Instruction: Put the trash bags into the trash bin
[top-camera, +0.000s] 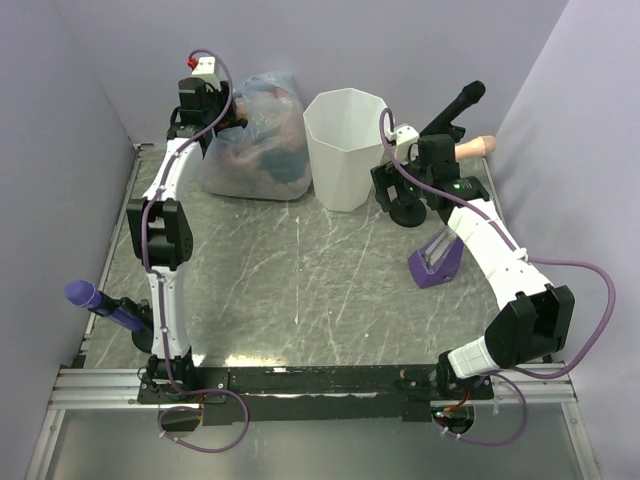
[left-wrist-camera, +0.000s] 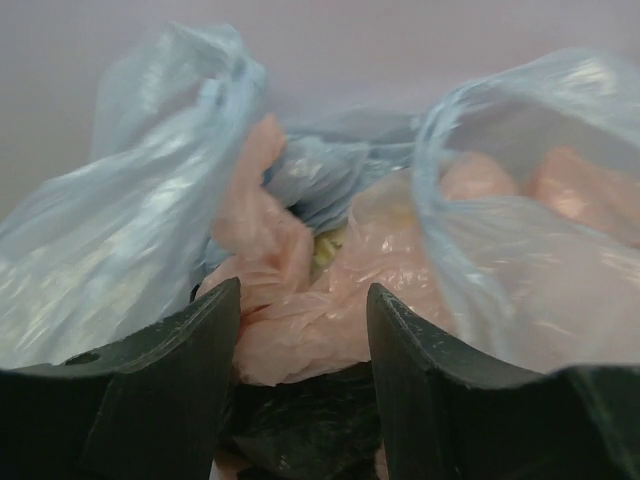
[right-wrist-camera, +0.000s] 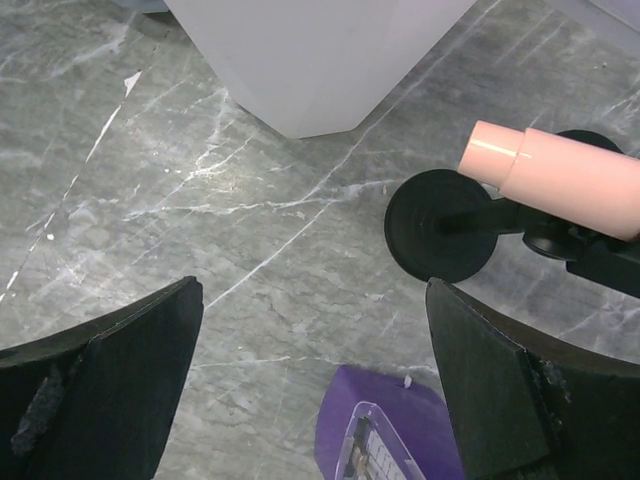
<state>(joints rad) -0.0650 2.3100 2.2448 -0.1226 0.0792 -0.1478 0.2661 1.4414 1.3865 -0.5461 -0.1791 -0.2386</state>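
Note:
The pink trash bag should go into the bin, so my left gripper needs to grab its crumpled upper fold (left-wrist-camera: 312, 328). The rest then stays free to slide out.
The white faceted trash bin (top-camera: 345, 148) stands at the back middle of the table, upright; its base shows in the right wrist view (right-wrist-camera: 310, 60). A stuffed clear-bluish bag (top-camera: 258, 140) sits just left of it, touching it. My left gripper (top-camera: 226, 118) is at the bag's upper left. In the left wrist view my left gripper (left-wrist-camera: 303, 300) is open, with crumpled pink plastic (left-wrist-camera: 310, 320) and black plastic (left-wrist-camera: 300, 425) between the jaws and the clear-bluish film (left-wrist-camera: 130, 260) around them. My right gripper (top-camera: 396, 196) is open and empty above the table (right-wrist-camera: 313, 290), right of the bin.
A purple wedge-shaped device (top-camera: 436, 260) lies under my right arm (right-wrist-camera: 390, 440). A black round-based stand (right-wrist-camera: 440, 225) holds a pink cylinder (right-wrist-camera: 555, 180) by the bin's right. A purple-tipped handle (top-camera: 100, 302) sits on a stand at the left edge. Grey walls close in on three sides.

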